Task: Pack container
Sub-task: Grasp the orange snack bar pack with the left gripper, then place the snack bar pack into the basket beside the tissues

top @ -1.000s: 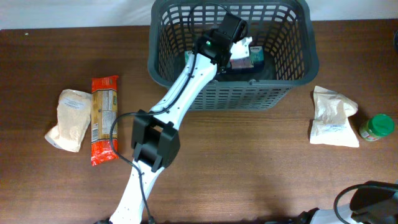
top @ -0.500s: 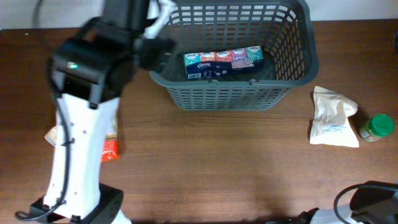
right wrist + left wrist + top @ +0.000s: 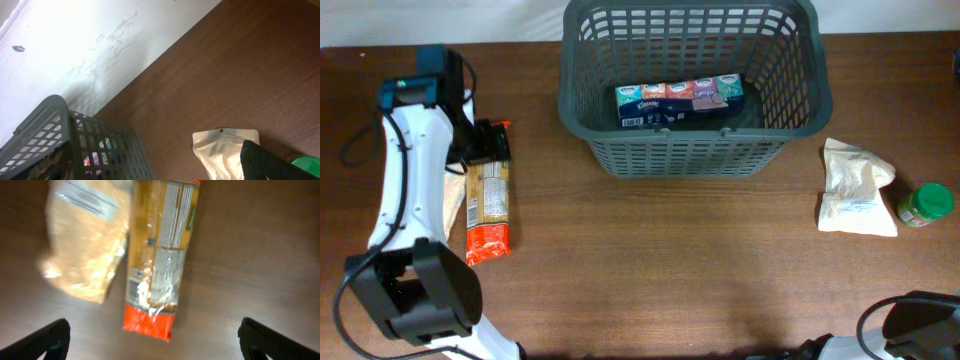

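The orange pasta packet (image 3: 487,205) (image 3: 162,255) should go beside the tissues in the container, so my left gripper will next grab it across its narrow width at the middle to lay it there.
The container, a dark grey slotted basket (image 3: 795,90), stands at the back middle of the table and holds a multi-pack of tissues (image 3: 678,100). My left gripper (image 3: 480,140) is open and empty, hovering over the upper end of an orange pasta packet (image 3: 487,205) at the far left. In the left wrist view the packet (image 3: 162,255) lies between my wide-spread fingers (image 3: 153,326), beside a beige pouch (image 3: 85,245). My right gripper (image 3: 160,167) is open, high at the front right, looking at the basket (image 3: 60,130) and a white pouch (image 3: 222,152).
A white pouch (image 3: 857,188) and a green-lidded jar (image 3: 927,204) lie right of the basket. The beige pouch (image 3: 453,197) is mostly hidden under my left arm. The right arm's base (image 3: 910,325) shows at the front right corner.
My left arm left the tissue pack in the basket, lifted out and swung left, and now hangs over the pasta packet. The right arm has not moved.
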Robot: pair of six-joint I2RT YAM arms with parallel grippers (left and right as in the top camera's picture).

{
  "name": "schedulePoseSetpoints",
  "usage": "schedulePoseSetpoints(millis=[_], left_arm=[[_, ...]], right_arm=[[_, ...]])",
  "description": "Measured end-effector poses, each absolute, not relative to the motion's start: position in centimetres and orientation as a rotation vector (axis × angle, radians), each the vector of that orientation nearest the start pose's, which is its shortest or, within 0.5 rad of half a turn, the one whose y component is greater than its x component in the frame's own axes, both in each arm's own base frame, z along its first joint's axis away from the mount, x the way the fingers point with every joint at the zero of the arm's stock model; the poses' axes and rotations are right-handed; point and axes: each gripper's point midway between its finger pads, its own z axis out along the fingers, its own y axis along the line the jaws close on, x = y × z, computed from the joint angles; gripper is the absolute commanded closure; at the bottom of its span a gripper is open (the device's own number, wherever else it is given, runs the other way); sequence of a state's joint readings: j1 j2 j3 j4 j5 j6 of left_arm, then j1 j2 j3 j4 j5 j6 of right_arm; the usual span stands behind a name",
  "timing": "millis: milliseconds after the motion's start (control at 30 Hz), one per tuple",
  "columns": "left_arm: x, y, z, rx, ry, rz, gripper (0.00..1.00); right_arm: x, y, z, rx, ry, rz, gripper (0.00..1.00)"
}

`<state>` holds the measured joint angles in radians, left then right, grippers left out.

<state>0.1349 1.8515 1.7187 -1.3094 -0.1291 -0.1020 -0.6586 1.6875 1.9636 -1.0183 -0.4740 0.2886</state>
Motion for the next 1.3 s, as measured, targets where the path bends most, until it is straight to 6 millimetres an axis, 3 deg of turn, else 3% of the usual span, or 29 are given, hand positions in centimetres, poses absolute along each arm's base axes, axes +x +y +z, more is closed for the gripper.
schedulePoseSetpoints(millis=[133, 267, 600, 800, 833, 867, 967, 1067, 1300], left_arm=[[36.2, 6.7, 9.2, -0.357, 3.026, 0.157, 0.02], [35.5, 6.9, 5.8, -0.343, 3.031, 0.182, 0.02], [34.9, 9.2, 3.7, -0.413, 3.021, 0.231, 0.02], [34.5, 9.3, 0.6, -0.378, 3.098, 0.217, 0.06], [34.7, 9.2, 0.4, -0.365, 3.098, 0.205, 0.10], [34.9, 9.2, 0.4, -0.350, 3.091, 0.200, 0.21], [35.1, 9.1, 0.4, -0.334, 3.089, 0.190, 0.64], [35.1, 9.0, 0.4, -0.325, 3.089, 0.180, 0.98], [34.7, 8.8, 2.6, -0.315, 3.135, 0.161, 0.98]], right_arm=[[39.4, -20.5, 34.7, 0.805, 2.089, 0.349, 0.01], [39.4, -20.6, 34.7, 0.805, 2.089, 0.348, 0.01], [39.4, -20.6, 34.7, 0.806, 2.089, 0.349, 0.01], [39.4, -20.6, 34.7, 0.805, 2.089, 0.349, 0.01], [39.4, -20.6, 34.7, 0.805, 2.089, 0.349, 0.01], [39.4, -20.6, 34.7, 0.805, 2.089, 0.349, 0.01], [39.4, -20.6, 34.7, 0.805, 2.089, 0.349, 0.01], [39.4, -20.6, 34.7, 0.805, 2.089, 0.348, 0.01], [39.4, -20.5, 34.7, 0.806, 2.090, 0.349, 0.01]])
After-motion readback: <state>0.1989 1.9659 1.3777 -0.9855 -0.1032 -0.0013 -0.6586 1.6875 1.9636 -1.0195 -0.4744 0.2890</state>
